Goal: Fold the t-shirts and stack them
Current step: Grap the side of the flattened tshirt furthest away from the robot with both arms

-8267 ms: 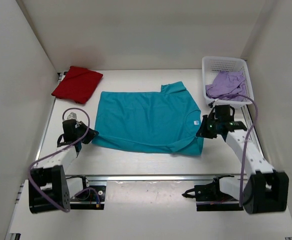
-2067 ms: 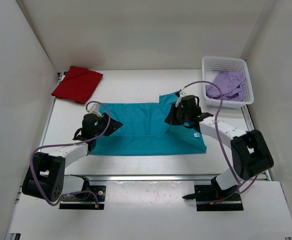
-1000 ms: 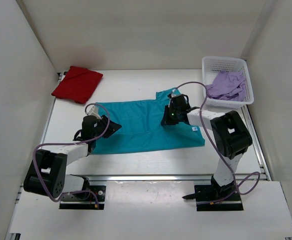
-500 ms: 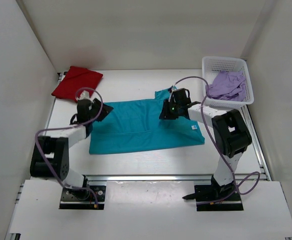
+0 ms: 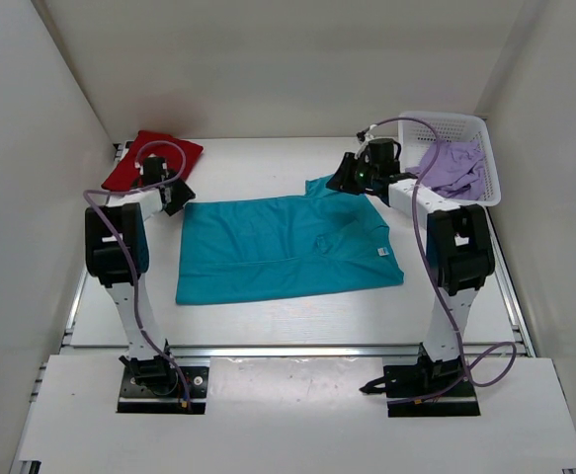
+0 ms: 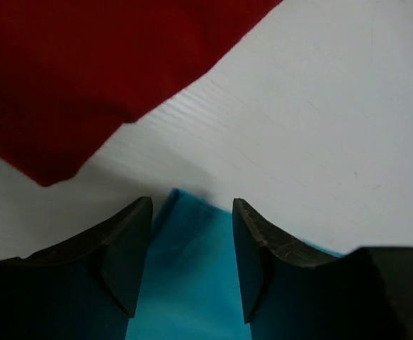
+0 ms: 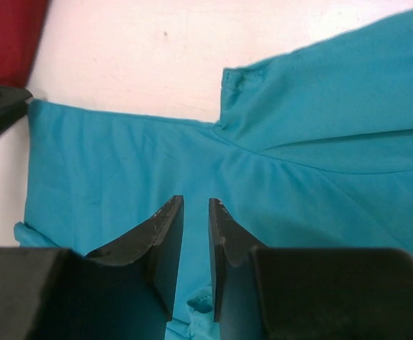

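Observation:
I will next take the far corner of the teal blue t-shirt (image 5: 288, 247) beside the red t-shirt with my left gripper, so its far edge folds toward me.
The teal blue t-shirt (image 5: 288, 247) lies flat mid-table, folded in half front to back, one sleeve (image 5: 319, 188) poking out at its far edge. My left gripper (image 5: 177, 195) hovers open over the shirt's far-left corner (image 6: 192, 269); the cloth lies loose between the fingers (image 6: 132, 234). My right gripper (image 5: 339, 181) hangs above the sleeve, jaws a narrow gap apart with nothing in them (image 7: 195, 205). The deep red t-shirt (image 5: 181, 148) sits folded at the back left, beside the left gripper (image 6: 86, 71). The lilac t-shirt (image 5: 451, 166) is bunched in the basket.
A white mesh basket (image 5: 444, 118) stands at the back right, just right of my right arm. White walls close the table on three sides. A metal rail (image 5: 288, 348) runs along the near edge.
Both grippers let go of the teal shirt's near edge, then moved back to its far edge. Both arms have reached further back in the last second.

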Tool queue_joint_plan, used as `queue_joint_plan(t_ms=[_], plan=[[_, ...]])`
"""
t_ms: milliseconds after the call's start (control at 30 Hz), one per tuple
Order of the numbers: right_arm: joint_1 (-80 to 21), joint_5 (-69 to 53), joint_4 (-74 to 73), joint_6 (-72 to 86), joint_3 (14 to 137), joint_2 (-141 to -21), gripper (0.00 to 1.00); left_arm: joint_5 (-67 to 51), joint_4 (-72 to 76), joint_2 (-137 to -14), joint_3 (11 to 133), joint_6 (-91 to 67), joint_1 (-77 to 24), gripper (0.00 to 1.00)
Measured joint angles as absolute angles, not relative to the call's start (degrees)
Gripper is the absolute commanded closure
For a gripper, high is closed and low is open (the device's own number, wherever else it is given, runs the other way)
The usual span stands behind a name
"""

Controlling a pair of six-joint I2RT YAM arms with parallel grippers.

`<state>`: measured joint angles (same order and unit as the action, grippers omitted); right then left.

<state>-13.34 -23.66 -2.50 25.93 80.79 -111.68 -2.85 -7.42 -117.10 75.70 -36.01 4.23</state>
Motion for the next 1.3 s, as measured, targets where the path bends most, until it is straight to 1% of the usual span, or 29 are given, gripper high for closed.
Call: queue_joint_plan(t_ms=[167,200,233,300,333,433,467,533,567,600,633,667,767,800,867,933,1167,1200,1267,1300], plan=[[-12.5,-24.9,-3.8,26.1,82.8,-115.3,0.8,-1.5,-12.1,-119.3,81.0,-32.2,3.8,0.41],[-12.3,-24.9,-4.1,26.1,83.7,-116.1,0.79,-1.1,-12.7,-119.7,81.6,-31.6,3.7,0.43],[-12.2,-24.9,-4.4,26.1,84.5,-116.7,0.79,-0.8,-13.1,-120.0,81.8,-31.3,3.6,0.5],[-11.7,-24.8,-5.2,25.8,86.2,-117.8,0.79,-0.4,-13.8,-120.4,82.4,-30.6,3.4,0.56],[-11.5,-24.6,-5.6,25.6,87.1,-118.2,0.78,-0.4,-14.0,-120.6,82.5,-30.4,3.3,0.57],[-11.0,-23.7,-6.4,25.0,90.4,-120.2,0.73,-0.4,-14.3,-120.6,82.5,-29.9,3.3,0.59],[-10.7,-23.0,-7.1,24.7,92.0,-121.2,0.69,-0.4,-14.2,-120.5,82.4,-29.9,3.3,0.6],[-10.1,-20.9,-9.1,23.8,96.2,-123.9,0.63,-0.4,-13.6,-120.3,81.8,-29.8,3.2,0.65],[-9.7,-19.8,-10.4,23.3,98.8,-125.6,0.63,-0.5,-13.3,-120.3,81.5,-29.8,3.2,0.71],[-9.3,-18.8,-12.0,22.6,102.1,-127.8,0.59,-0.6,-12.8,-120.2,81.1,-29.9,3.2,0.73],[-9.0,-17.8,-13.8,22.0,105.7,-130.0,0.59,-0.6,-12.4,-120.1,80.8,-29.9,3.2,0.78],[-8.8,-16.6,-16.3,21.1,110.9,-133.4,0.57,-0.6,-11.9,-120.1,80.5,-29.9,3.2,0.85],[-8.3,-13.6,-23.2,18.7,127.4,-143.3,0.54,-0.8,-11.2,-120.1,80.1,-29.9,2.9,0.97],[-8.2,-13.0,-26.2,17.9,134.5,-147.5,0.53,-0.9,-11.2,-120.1,80.1,-29.9,2.8,1.0],[-8.0,-12.5,-30.3,17.1,144.6,-153.6,0.53,-0.9,-10.9,-120.0,80.0,-29.8,2.5,1.0],[-8.0,-12.8,-32.2,16.8,146.7,-155.6,0.53,-0.9,-10.5,-119.9,79.7,-29.8,2.3,1.0],[-8.7,-14.5,-37.7,16.0,146.1,-155.8,0.58,-0.9,-10.3,-119.5,79.2,-29.9,2.0,1.0],[-8.9,-14.8,-37.8,15.9,146.2,-155.8,0.65,-1.0,-10.2,-119.5,79.1,-29.9,2.0,1.0],[-9.1,-15.6,-37.9,15.8,146.4,-156.0,0.72,-1.0,-10.1,-119.2,78.7,-29.9,2.0,1.0],[-9.3,-15.8,-37.9,15.9,146.4,-156.2,0.77,-1.1,-10.1,-119.0,78.4,-29.9,2.0,1.0]])
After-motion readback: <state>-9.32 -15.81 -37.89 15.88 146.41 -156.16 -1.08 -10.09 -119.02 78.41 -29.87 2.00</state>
